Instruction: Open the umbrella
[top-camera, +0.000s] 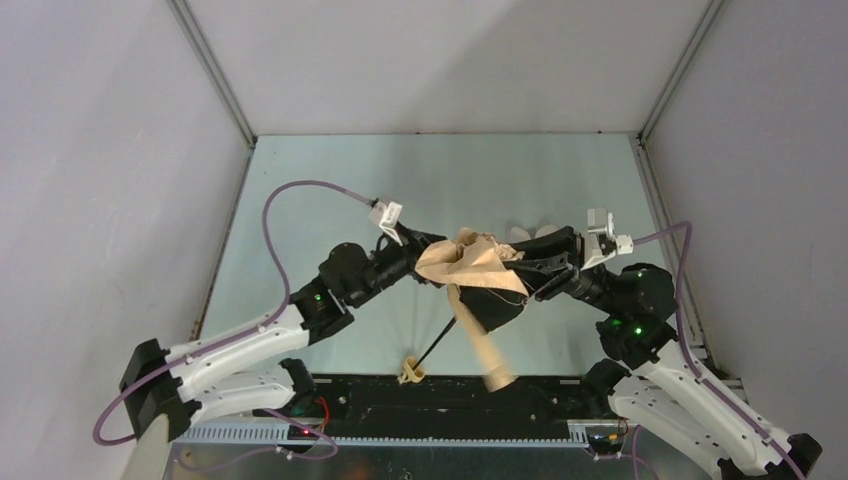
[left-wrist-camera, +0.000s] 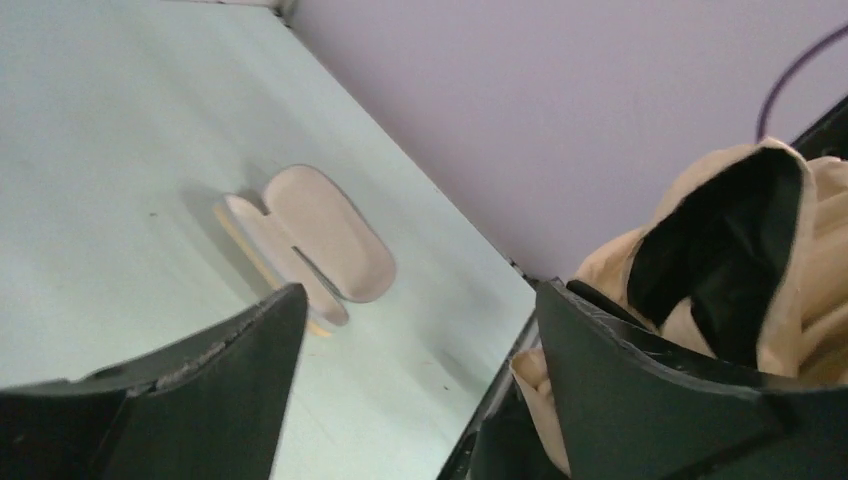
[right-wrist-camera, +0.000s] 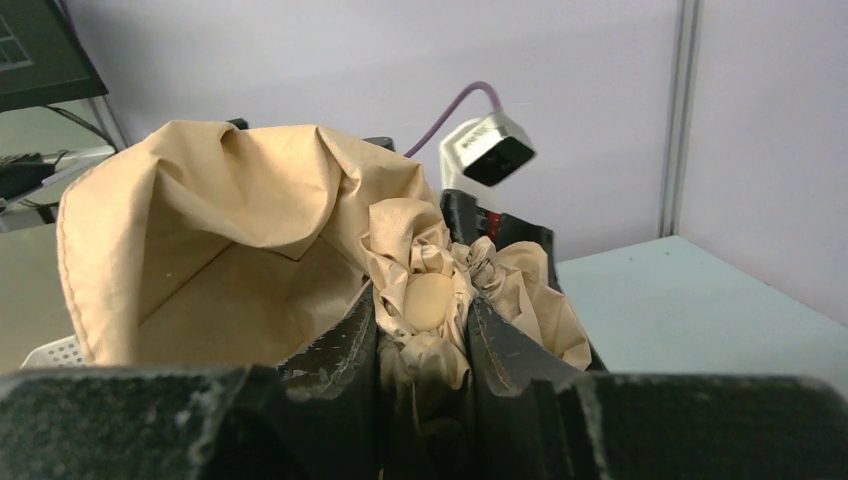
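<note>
The left gripper grabs the umbrella (top-camera: 475, 262) by its thin black shaft (top-camera: 437, 345) next, between canopy and handle, which leaves the canopy free to open.
The tan umbrella (top-camera: 475, 262) hangs bunched in mid-air between both arms, its black underside showing. Its thin black shaft (top-camera: 437, 345) slants down to the beige handle (top-camera: 410, 374) near the table's front edge, and a tan fold (top-camera: 488, 355) hangs down beside the shaft. My right gripper (right-wrist-camera: 425, 300) is shut on the umbrella's top, with the round beige cap and crumpled fabric (right-wrist-camera: 220, 270) between its fingers; it also shows in the top view (top-camera: 520, 265). My left gripper (left-wrist-camera: 420, 300) is open and holds nothing, with fabric (left-wrist-camera: 620, 260) just outside its right finger. It sits at the canopy's left side (top-camera: 430, 258).
A pale open glasses case (left-wrist-camera: 330, 235) lies on the green table, behind the right gripper in the top view (top-camera: 535, 232). Grey walls close in the table on three sides. A black strip (top-camera: 450, 395) runs along the near edge.
</note>
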